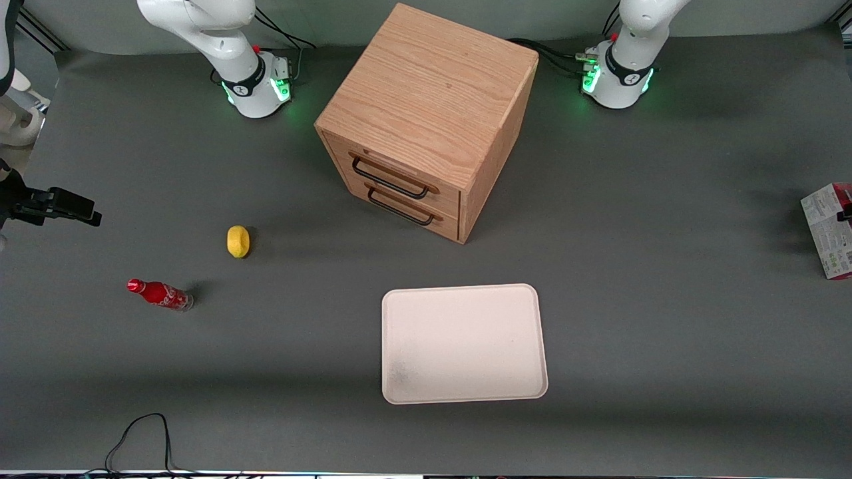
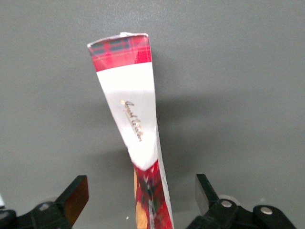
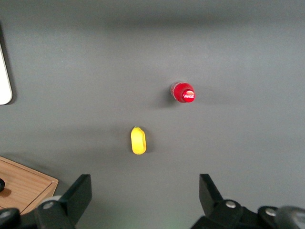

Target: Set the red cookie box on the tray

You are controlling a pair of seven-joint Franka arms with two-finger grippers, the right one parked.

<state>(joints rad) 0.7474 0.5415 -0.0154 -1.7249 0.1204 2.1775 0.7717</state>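
Note:
I will grab the red cookie box by its narrow edge (image 2: 151, 191) next. Then my gripper can put the box on the cream-white tray.
The red cookie box (image 1: 829, 229) stands at the working arm's end of the table, its whitish printed face showing at the front view's edge. In the left wrist view the red cookie box (image 2: 138, 143) runs as a narrow red plaid and white strip between the fingers. My gripper (image 2: 140, 188) is open around it, and grey table shows between the box and each fingertip (image 2: 76, 191). The cream-white tray (image 1: 464, 344) lies flat and bare, nearer the front camera than the cabinet and well away from the box.
A wooden drawer cabinet (image 1: 426, 120) stands mid-table with both drawers closed. A yellow lemon (image 1: 238, 241) and a small red soda bottle (image 1: 160, 294) sit toward the parked arm's end. A black cable (image 1: 140, 439) loops near the front edge.

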